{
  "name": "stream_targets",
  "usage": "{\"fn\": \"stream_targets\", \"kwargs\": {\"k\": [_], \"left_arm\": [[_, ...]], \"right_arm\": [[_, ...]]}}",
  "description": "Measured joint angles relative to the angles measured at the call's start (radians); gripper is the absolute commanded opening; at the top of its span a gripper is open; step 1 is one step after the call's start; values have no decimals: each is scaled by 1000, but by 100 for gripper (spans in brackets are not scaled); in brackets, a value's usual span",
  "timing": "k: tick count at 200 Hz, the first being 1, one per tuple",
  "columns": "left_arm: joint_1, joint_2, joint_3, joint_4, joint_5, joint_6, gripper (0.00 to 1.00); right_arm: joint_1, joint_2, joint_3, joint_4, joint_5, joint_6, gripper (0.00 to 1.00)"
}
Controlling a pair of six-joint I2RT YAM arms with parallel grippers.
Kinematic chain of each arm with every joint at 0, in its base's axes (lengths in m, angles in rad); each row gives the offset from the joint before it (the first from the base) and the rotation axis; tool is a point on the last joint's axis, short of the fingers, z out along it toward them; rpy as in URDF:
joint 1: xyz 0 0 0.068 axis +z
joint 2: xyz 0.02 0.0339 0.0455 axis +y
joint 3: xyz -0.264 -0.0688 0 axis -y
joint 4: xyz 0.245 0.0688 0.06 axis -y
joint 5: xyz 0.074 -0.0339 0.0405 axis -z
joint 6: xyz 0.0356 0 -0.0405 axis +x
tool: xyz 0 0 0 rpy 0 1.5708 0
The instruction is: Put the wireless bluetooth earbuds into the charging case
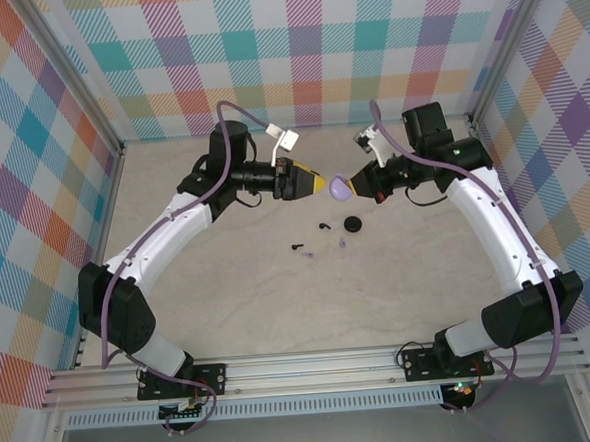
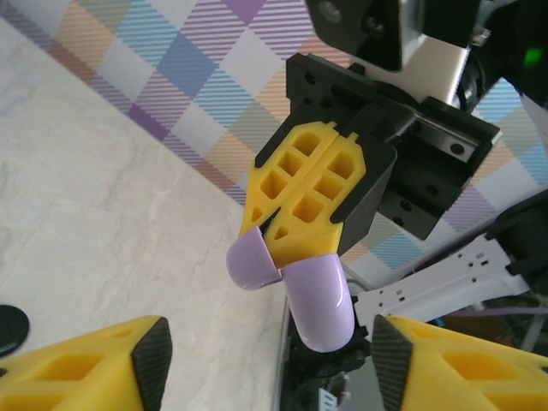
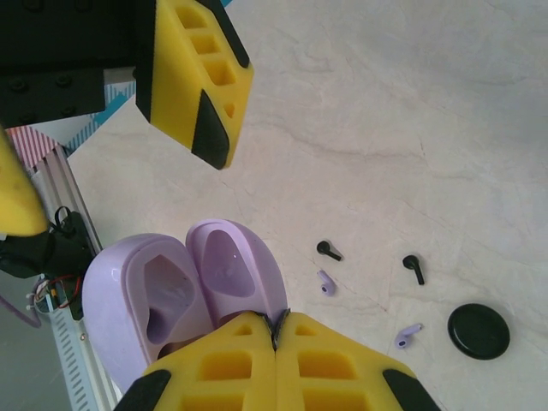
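My left gripper should next hold the open charging case [image 1: 341,190] [image 2: 321,300] by the outer sides of its larger half, so the hollows stay free for putting the earbuds in.
The pale lavender charging case [image 3: 224,261] hangs open above the table, both hollow halves facing the right wrist camera. My right gripper [image 3: 281,318] is shut on the case's edge near its hinge. In the left wrist view the case [image 2: 321,300] sits between the two pads of my left gripper [image 2: 270,364], which stands open and apart from it. From above, the left gripper [image 1: 316,185] faces the case [image 1: 341,190] and the right gripper [image 1: 355,184]. Two black earbuds [image 3: 329,250] [image 3: 414,267] and two lavender earbuds [image 3: 325,282] [image 3: 408,335] lie loose on the table below.
A black round case [image 3: 478,330] lies shut on the table to the right of the earbuds, also seen from above [image 1: 352,224]. Checked walls close in the marble table [image 1: 279,292] on three sides. An aluminium rail [image 1: 314,365] runs along the near edge.
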Motion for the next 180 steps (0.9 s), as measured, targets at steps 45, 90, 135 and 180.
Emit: {"fn": "stream_targets", "kwargs": {"k": [45,90,135,180], "left_arm": [[-23,53,93,-154,3,30,67],[-46,92,155,-265,8,92,65],[-57,124,209,-340,22,132,56],[-66,152,225,-391,27,160,51]], "right_arm": [[26,2,0,0,34,0,4],[42,18,1,-2,58,0,4],[53,21,16,-17,77,-1,4],[63,31,23,-23,87,-1,5]]}}
